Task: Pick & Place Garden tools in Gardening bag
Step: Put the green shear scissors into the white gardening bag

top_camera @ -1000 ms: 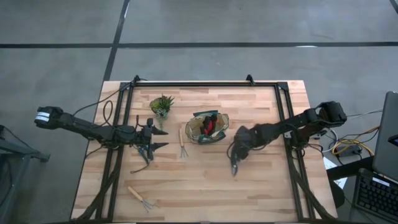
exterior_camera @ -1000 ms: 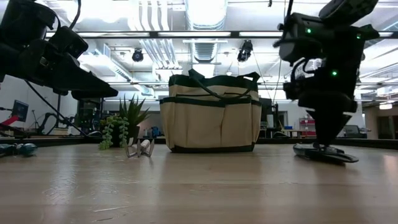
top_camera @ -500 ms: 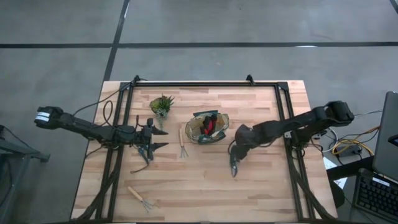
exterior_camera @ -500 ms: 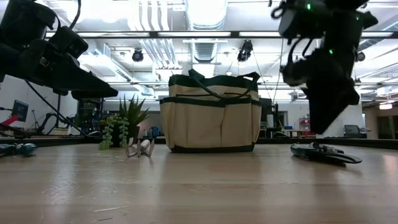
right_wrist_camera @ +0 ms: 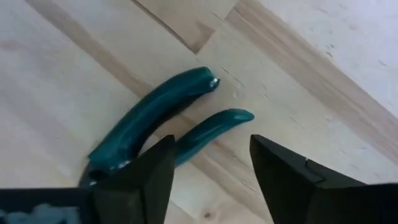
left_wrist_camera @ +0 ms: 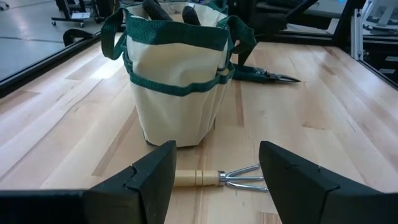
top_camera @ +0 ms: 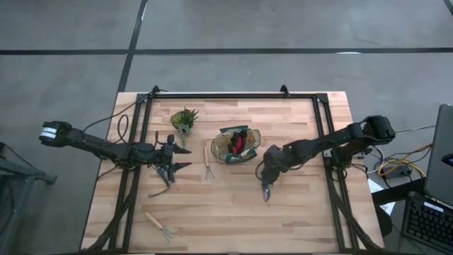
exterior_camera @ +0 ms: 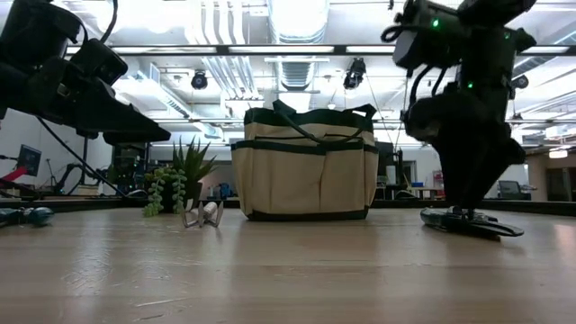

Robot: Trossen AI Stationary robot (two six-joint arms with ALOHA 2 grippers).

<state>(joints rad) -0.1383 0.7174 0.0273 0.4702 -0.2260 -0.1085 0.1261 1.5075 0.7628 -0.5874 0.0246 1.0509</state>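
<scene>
Next, my right gripper takes hold of the shears by their slimmer green handle [right_wrist_camera: 211, 133] to put the shears into the gardening bag.
The tan gardening bag [top_camera: 225, 147] with green trim stands upright at mid-table; the red-and-black glove [top_camera: 239, 142] sits inside it. One wooden-handled fork [top_camera: 207, 164] lies left of the bag, another fork [top_camera: 160, 225] lies near the front left. The dark teal-handled shears [top_camera: 266, 191] lie flat on the table right of the bag. My right gripper [top_camera: 267, 178] is open, pointing down over the shears [right_wrist_camera: 161, 118], low above them [exterior_camera: 468, 223]. My left gripper [top_camera: 185, 166] is open and empty, level above the table, facing the fork [left_wrist_camera: 211, 177] and the bag [left_wrist_camera: 177, 74]. My right gripper points down with its open fingers [right_wrist_camera: 143, 174] on either side of the shears near the inner end of the handles [right_wrist_camera: 109, 168]. The shears lie flat on the table. I cannot tell whether the fingers touch them.
A small spiky green plant [top_camera: 184, 119] in a pot stands behind and left of the bag. A dark metal frame [top_camera: 233, 95] runs along the table's far edge and down both sides. Bare wood lies in front of the bag.
My right gripper rose a little and tipped above the shears, then came down again to just over them. The shears stayed where they lay.
</scene>
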